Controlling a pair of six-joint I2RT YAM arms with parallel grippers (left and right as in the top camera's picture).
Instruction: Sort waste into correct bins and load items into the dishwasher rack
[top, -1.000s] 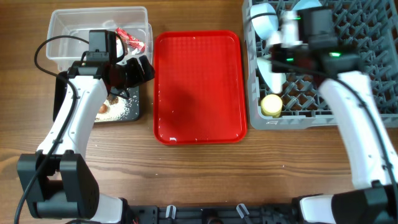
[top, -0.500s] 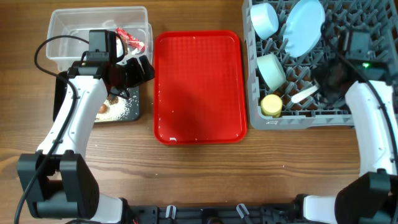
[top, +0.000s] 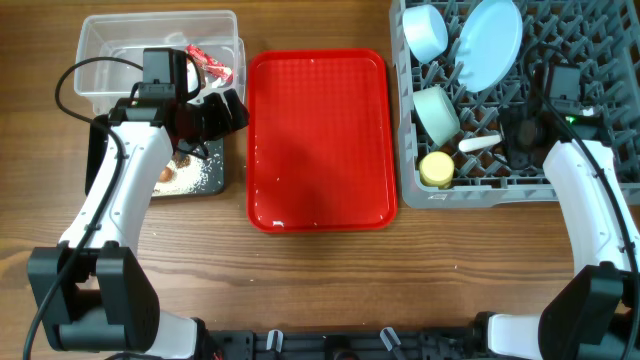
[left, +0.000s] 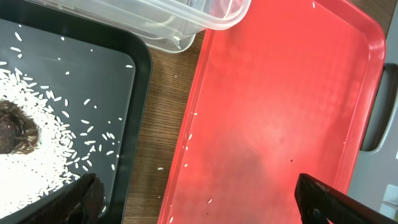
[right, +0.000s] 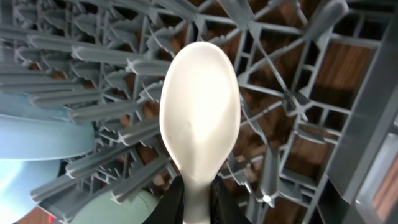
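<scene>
The white spoon's bowl hangs low over pegs inside the rack's edge. The spoon would settle there if released, so it is now time for my right gripper to open.
My right gripper (top: 508, 138) is shut on the handle of the white spoon (top: 478, 144) and holds it low over the grey dishwasher rack (top: 600, 60). The spoon's bowl (right: 199, 112) points away from the jaws (right: 198, 202) above the pegs. In the rack are a pale blue plate (top: 490, 42), a pale blue bowl (top: 426, 32), a mint-green bowl (top: 437, 112) and a yellow cup (top: 436, 168). My left gripper (top: 225, 108) is open and empty (left: 199, 205) over the gap between the black bin (top: 215, 175) and the red tray. The black bin holds rice (left: 31, 155) and a brown lump (left: 12, 127). The clear bin (top: 100, 40) holds the wrapper (top: 212, 65).
The flat red tray (top: 320, 140) lies between the bins and the rack, with a few rice grains on it (left: 280, 112). A few grains lie on the wood beside the black bin. The carrot and crumpled paper are not in view.
My right arm has swung from the rack's far left to its right front with the spoon, uncovering the plate and bowls. The left arm has not moved.
</scene>
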